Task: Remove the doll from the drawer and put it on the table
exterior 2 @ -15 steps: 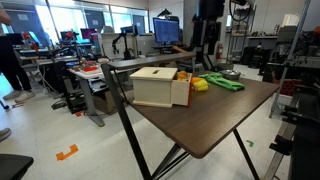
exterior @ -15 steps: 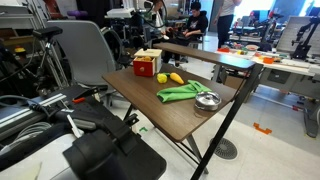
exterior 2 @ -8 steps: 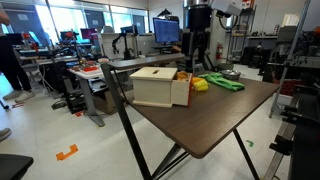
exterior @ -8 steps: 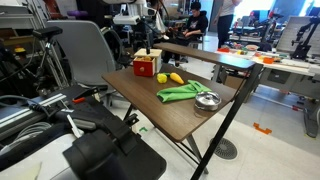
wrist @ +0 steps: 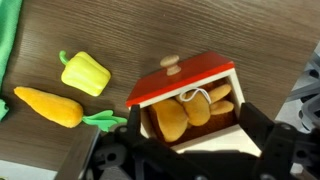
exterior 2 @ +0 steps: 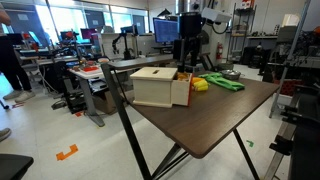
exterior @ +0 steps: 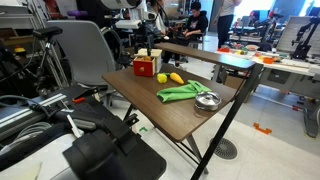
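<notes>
My fingers are above the drawer's sides, with the doll's body lower between them, so it is too early to close. My gripper moves down, then closes on the doll.
A small wooden drawer box [wrist: 210, 105] with a red front and a knob [wrist: 172, 63] stands open on the table. A tan stuffed doll [wrist: 178, 116] lies inside it. My gripper [wrist: 193, 124] is open and hangs just above the drawer, its dark fingers [wrist: 133, 122] on either side of the doll and not touching it. In both exterior views the gripper [exterior: 146, 50] [exterior 2: 188, 55] hovers over the box [exterior: 146, 67] [exterior 2: 160, 87] at the table's far end.
A yellow toy pepper [wrist: 84, 72] and a toy carrot [wrist: 45, 106] lie beside the drawer. A green cloth [exterior: 181, 92] and a metal bowl [exterior: 207, 100] lie further along the brown table [exterior: 185, 118]. Chairs and desks surround it.
The arm has moved sideways over the drawer box and come lower above it. The objects on the table have not moved.
</notes>
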Motion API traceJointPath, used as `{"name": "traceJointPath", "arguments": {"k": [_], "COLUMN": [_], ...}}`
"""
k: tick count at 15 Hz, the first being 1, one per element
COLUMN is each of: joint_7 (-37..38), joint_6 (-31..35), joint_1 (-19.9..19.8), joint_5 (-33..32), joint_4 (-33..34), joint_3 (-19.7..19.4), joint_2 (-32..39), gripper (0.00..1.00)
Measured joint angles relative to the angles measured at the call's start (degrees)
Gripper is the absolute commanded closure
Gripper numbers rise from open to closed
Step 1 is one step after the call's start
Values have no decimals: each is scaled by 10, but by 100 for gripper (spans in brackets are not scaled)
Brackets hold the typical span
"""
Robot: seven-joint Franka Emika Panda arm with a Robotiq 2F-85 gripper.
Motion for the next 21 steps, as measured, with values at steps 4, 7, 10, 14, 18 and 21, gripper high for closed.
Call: {"name": "traceJointPath", "arguments": {"k": [4,7,10,14,18,21], "joint_7": [-2,-2,-5,-9,-9,-9], "joint_6": [-1,-2,-3,-8,-14,-15], "joint_1": [1,1,2,2,2,2], "joint_5": [0,0,0,0,0,0], "joint_4": [27,42,53,61,62,63], "joint_3": [-6,-7,-7,-8,-12,-15], "joint_2": [23,38,46,49,49,49], "gripper": [42,65,88,100,99,99]}}
